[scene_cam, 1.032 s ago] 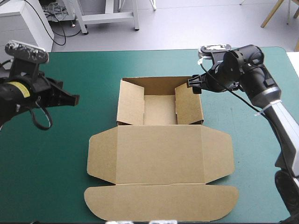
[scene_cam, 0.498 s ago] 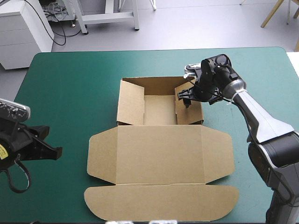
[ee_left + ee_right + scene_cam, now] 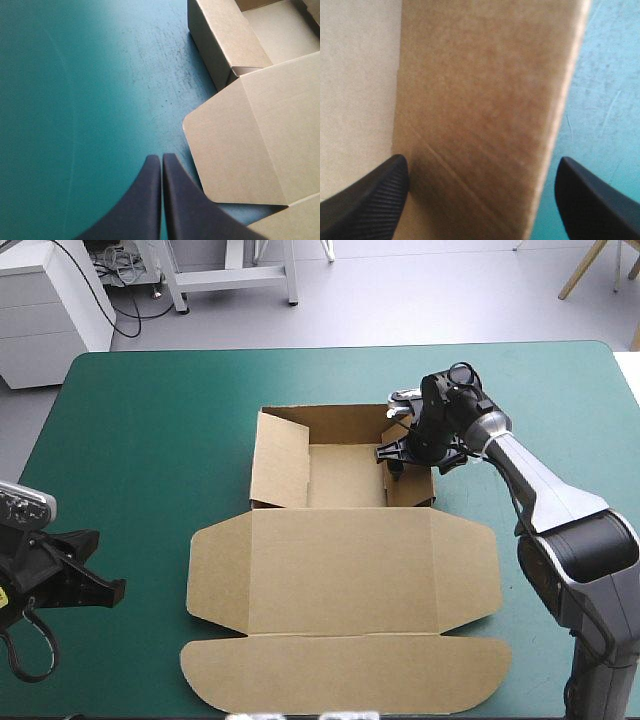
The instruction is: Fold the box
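Note:
I should grab the brown box by its upright side (image 3: 412,487) with my right gripper next. Then the brown box's broad lid (image 3: 343,570) stays free to fold.
The brown box (image 3: 340,570) lies mid-table as an open tray with its lid and rounded flap spread flat toward the near edge. My right gripper (image 3: 396,454) is open and straddles the tray's right wall (image 3: 412,478). In the right wrist view that wall (image 3: 485,100) stands between the two fingers of the gripper (image 3: 481,162), tray floor on one side and table on the other. My left gripper (image 3: 118,590) is shut and empty, high above the table's near left. In the left wrist view it (image 3: 161,159) points over the cover beside the lid's left flap (image 3: 250,145).
The teal-green cover (image 3: 150,440) stretches between the box and the table's left edge. The lid's rounded front flap (image 3: 345,675) reaches close to the table's near edge. The tray's left wall (image 3: 220,45) stands upright.
My right gripper has moved down from above the tray's right side onto its right wall. The left arm has drawn back from mid-left to the near left corner.

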Motion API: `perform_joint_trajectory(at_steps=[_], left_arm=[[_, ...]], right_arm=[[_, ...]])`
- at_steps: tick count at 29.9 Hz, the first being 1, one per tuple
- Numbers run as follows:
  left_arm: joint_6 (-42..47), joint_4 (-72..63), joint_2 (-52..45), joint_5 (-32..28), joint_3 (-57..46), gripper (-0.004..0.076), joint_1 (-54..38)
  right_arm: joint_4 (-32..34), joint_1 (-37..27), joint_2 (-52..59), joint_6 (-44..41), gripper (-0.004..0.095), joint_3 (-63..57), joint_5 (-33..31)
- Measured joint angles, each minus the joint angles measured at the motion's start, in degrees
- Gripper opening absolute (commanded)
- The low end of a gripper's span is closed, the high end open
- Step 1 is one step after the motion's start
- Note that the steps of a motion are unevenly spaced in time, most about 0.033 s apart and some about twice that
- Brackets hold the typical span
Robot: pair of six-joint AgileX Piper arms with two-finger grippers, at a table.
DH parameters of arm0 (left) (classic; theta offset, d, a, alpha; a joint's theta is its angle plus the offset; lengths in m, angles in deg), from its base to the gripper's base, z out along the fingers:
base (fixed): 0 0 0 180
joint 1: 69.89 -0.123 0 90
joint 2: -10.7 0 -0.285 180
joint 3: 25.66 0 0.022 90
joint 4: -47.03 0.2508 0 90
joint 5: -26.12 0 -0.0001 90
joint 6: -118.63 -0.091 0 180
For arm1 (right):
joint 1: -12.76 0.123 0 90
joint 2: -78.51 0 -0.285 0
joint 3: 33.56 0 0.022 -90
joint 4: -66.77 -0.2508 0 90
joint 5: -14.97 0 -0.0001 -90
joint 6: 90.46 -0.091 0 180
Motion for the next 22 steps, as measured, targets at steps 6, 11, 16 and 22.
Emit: perform_joint_trajectory(at_steps=[6,11,16,22], left_arm=[[0.2,0.0,0.0,0.0,0.0,-0.001,0.0],[0.5,0.0,0.0,0.0,0.0,-0.001,0.0],[0.6,0.0,0.0,0.0,0.0,-0.001,0.0],[0.6,0.0,0.0,0.0,0.0,-0.001,0.0]], right_arm=[[-0.6,0.0,-0.1,0.0,-0.0002,0.0,-0.1],[-0.3,-0.1,-0.1,-0.5,-0.0019,0.0,0.3],[-0.3,-0.1,-0.1,-0.4,-0.0019,0.9,0.9],[1.2,-5.3,2.3,2.8,-0.0019,9.5,-0.8]])
